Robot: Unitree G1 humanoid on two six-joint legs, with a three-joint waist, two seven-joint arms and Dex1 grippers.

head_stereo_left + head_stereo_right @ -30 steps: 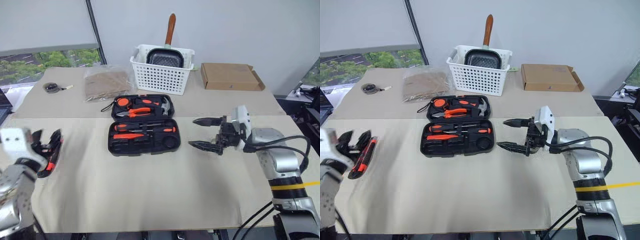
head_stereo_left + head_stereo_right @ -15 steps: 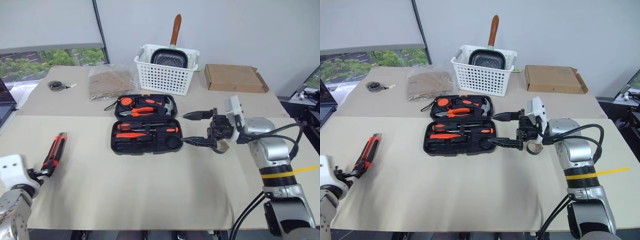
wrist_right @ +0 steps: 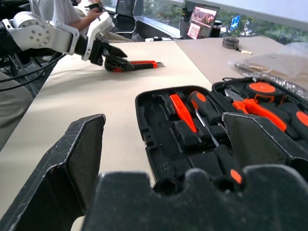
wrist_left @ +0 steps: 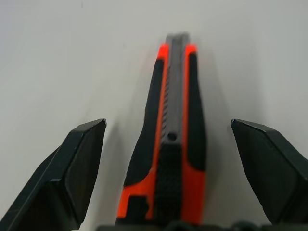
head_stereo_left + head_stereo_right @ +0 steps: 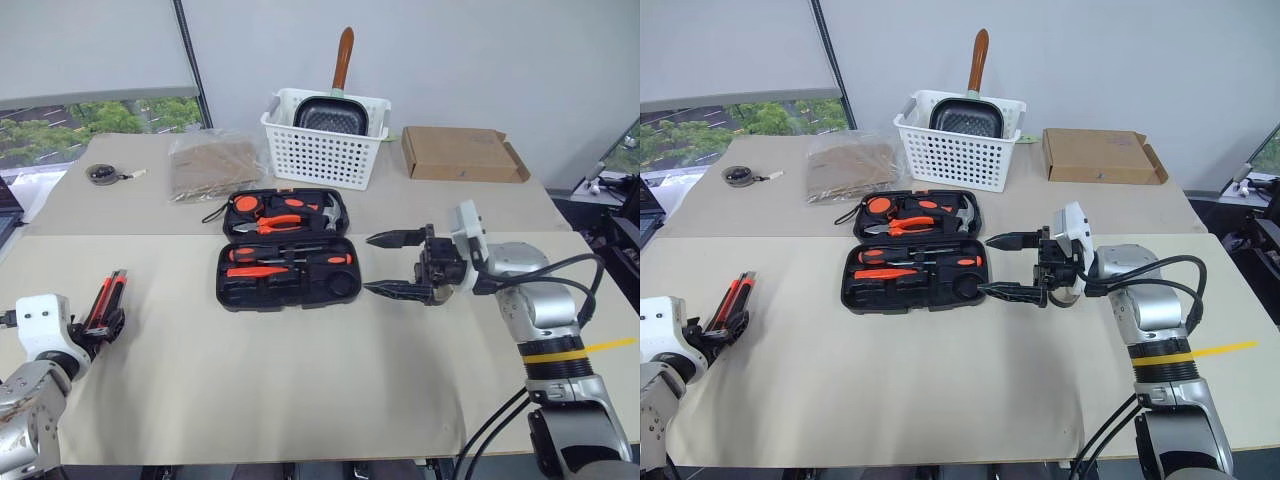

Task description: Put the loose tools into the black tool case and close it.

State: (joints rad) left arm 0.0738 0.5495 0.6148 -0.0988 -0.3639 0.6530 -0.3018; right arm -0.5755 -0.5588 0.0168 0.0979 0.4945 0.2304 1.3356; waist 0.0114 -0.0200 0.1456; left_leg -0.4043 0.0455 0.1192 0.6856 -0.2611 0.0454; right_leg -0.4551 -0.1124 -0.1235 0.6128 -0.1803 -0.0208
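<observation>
The left gripper's fingers are on both sides of the utility knife's handle, so the left gripper needs to close on the knife. Closing now would hold it now.
The black tool case (image 5: 285, 250) lies open at mid-table, with screwdrivers, pliers and a hammer in its recesses. An orange-and-black utility knife (image 5: 108, 298) lies flat on the table at the near left. My left gripper (image 5: 97, 325) is open at the knife's near end. In the left wrist view the knife (image 4: 172, 130) lies between the spread fingers (image 4: 72, 168) with a gap on each side. My right gripper (image 5: 985, 265) is open and empty, pointing left at the case's right edge. A greyish tape ring (image 5: 1068, 297) peeks out under it, mostly hidden.
A white basket (image 5: 322, 150) holding a frying pan stands behind the case. A flat cardboard box (image 5: 460, 155) lies to its right, a clear bag (image 5: 212, 165) and a small round object (image 5: 100, 175) to its left. A seated person (image 3: 62, 12) shows beyond the table.
My left gripper has sunk to the table and spread its fingers on both sides of the knife's near end. The knife has stayed put, and the right gripper has moved a little left, toward the case. The head views shifted.
</observation>
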